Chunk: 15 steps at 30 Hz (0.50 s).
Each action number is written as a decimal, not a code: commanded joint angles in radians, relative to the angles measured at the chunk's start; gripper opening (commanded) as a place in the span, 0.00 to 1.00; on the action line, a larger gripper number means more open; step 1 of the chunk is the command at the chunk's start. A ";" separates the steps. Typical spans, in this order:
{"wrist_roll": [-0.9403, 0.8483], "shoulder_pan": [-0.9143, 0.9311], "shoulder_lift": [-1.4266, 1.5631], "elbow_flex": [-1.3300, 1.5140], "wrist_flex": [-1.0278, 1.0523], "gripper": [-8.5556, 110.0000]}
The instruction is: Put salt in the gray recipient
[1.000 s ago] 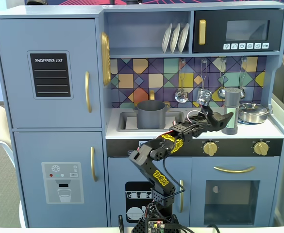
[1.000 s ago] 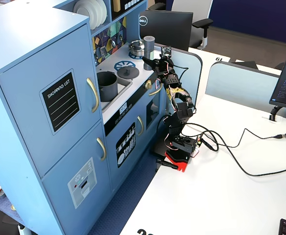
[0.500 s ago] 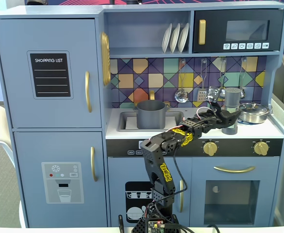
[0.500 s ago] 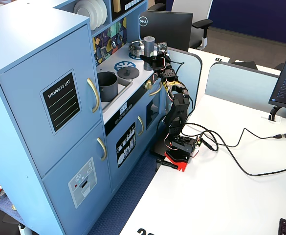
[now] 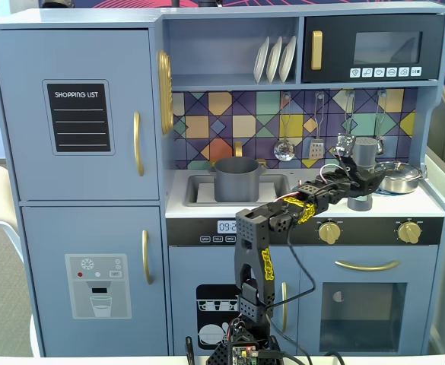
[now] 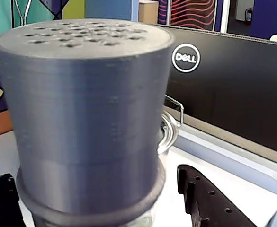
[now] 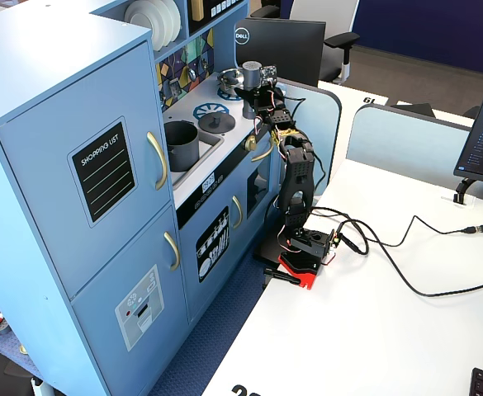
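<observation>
The salt shaker (image 5: 365,152) has to sprinkle salt into the gray pot (image 5: 236,179), so the gripper should grab it next by its cylindrical body.
The salt shaker (image 5: 365,152) is a tall gray cylinder with a holed top, standing on the right end of the toy kitchen counter. It fills the wrist view (image 6: 86,118) and shows in the other fixed view (image 7: 251,73). My gripper (image 5: 359,184) is open around its lower part, with one black finger (image 6: 200,198) on each side. A narrow gap shows beside the right one in the wrist view. The gray pot (image 5: 236,179) stands in the sink to the left, empty of the arm; it also shows in the other fixed view (image 7: 179,142).
A shiny steel pan (image 5: 399,176) sits right behind the shaker (image 6: 170,132). A pot lid (image 7: 216,122) lies on the stove. Utensils (image 5: 284,148) hang on the tiled back wall. A Dell monitor (image 6: 223,85) stands beyond the kitchen's side wall.
</observation>
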 commanded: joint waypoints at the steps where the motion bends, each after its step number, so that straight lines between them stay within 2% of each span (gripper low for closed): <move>1: -0.009 -0.031 -0.026 -0.135 -0.025 0.44; 5: -0.009 -0.041 -0.063 -0.173 -0.021 0.38; 6: -0.011 -0.046 -0.066 -0.175 -0.025 0.34; 9: -0.061 -0.052 -0.064 -0.170 -0.025 0.11; 10: -0.061 -0.054 -0.060 -0.169 -0.025 0.07; 15: -0.020 -0.052 -0.011 -0.147 -0.077 0.07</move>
